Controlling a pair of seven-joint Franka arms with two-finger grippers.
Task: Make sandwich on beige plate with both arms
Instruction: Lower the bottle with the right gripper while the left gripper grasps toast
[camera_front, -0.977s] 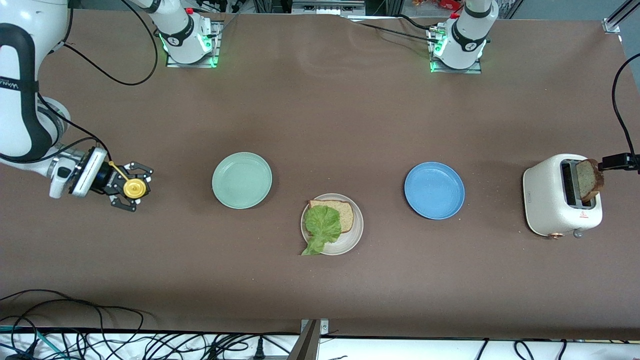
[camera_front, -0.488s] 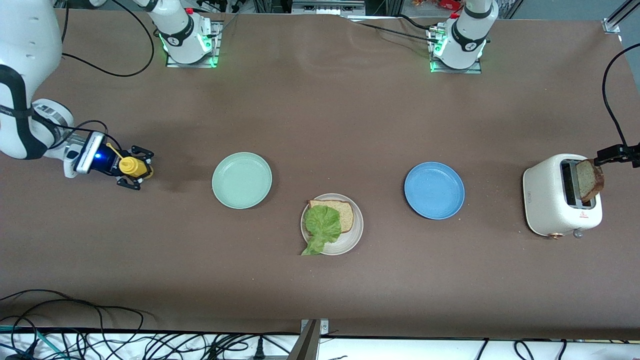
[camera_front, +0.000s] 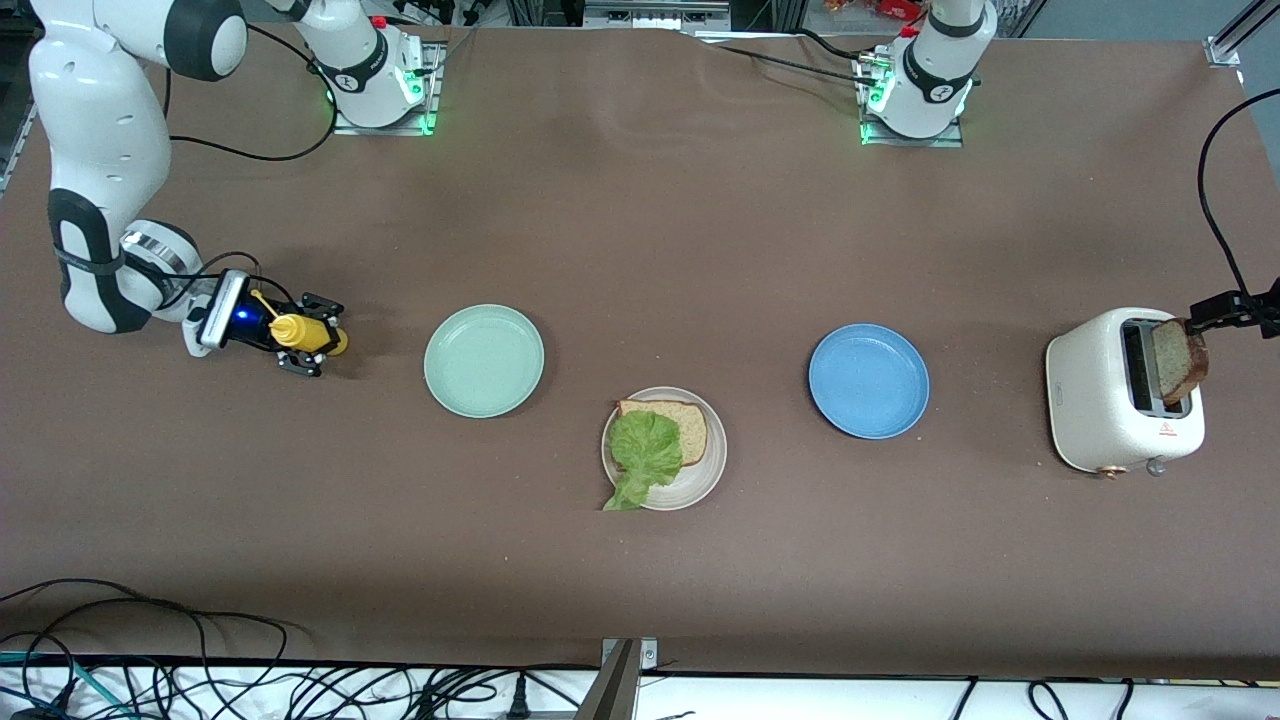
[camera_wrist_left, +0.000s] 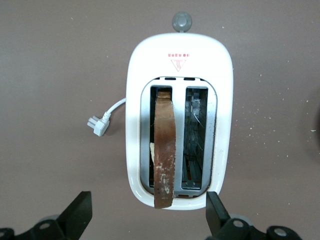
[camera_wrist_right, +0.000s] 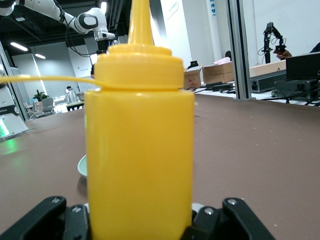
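Next, my left gripper grabs the bread slice by its crust edge (camera_front: 1196, 346). Then the slice goes on top of the lettuce (camera_front: 647, 448) on the beige plate.
The beige plate (camera_front: 700, 478) sits nearest the front camera, mid-table, with one brown bread slice (camera_front: 684, 428) on it and a green lettuce leaf (camera_front: 643, 452) lying over the slice and hanging past the rim. A second bread slice (camera_front: 1179, 360) (camera_wrist_left: 164, 145) stands out of a slot of the white toaster (camera_front: 1100, 400) (camera_wrist_left: 180, 60). My left gripper (camera_front: 1236, 312) (camera_wrist_left: 148, 205) hangs over the toaster, open, its fingers (camera_wrist_left: 80, 212) well apart on either side of the slice. My right gripper (camera_front: 308, 345) (camera_wrist_right: 140, 222) is shut on a yellow squeeze bottle (camera_front: 298, 332) (camera_wrist_right: 140, 145) low over the table.
A mint-green plate (camera_front: 484, 360) lies between the bottle and the beige plate. A blue plate (camera_front: 868, 380) lies toward the toaster. The toaster's white plug (camera_wrist_left: 100, 123) rests loose on the table. Cables run along the table's front edge (camera_front: 200, 640).
My right arm has carried the yellow bottle toward the mint-green plate and swung its elbow up. The left gripper has shifted only slightly over the toaster.
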